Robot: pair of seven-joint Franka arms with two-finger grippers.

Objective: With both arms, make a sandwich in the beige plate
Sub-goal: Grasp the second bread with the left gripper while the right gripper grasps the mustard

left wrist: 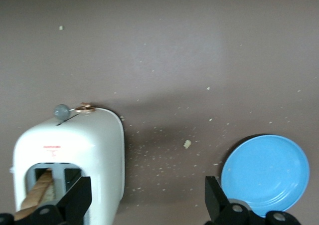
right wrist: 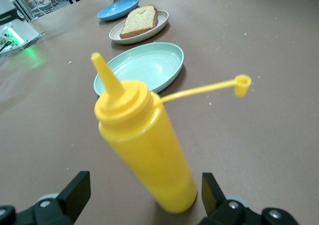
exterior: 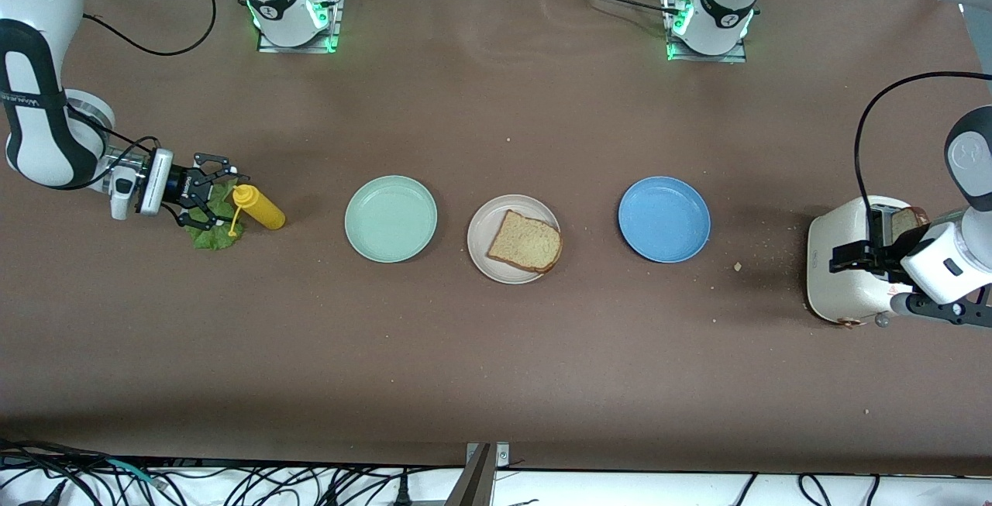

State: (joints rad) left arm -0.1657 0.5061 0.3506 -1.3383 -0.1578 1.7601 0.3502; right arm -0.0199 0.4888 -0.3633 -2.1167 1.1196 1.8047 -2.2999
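My left gripper grabs the slice by its crust edge that sticks out next, since the white toaster (exterior: 841, 273) (left wrist: 75, 145) encloses the rest of the slice.
The beige plate (exterior: 482, 228) sits mid-table with one tan toast slice (exterior: 525, 241) on it; both also show in the right wrist view, plate (right wrist: 155, 31) and slice (right wrist: 139, 19). A second slice (exterior: 907, 221) stands in the white toaster (exterior: 841, 273), and shows in the left wrist view (left wrist: 36, 199). My left gripper (exterior: 852, 255) is open and empty over the toaster (left wrist: 75, 145). The green lettuce leaf (exterior: 211, 238) lies at the right arm's end. My right gripper (exterior: 215, 197) is open just above it, its fingers either side of a yellow squeeze bottle's (right wrist: 149, 145) base.
The yellow bottle (exterior: 260, 209) stands beside the lettuce, cap hanging open on its strap. A mint green plate (exterior: 390, 218) and a blue plate (exterior: 664, 218) flank the beige plate. Crumbs lie scattered between the blue plate (left wrist: 266, 167) and the toaster.
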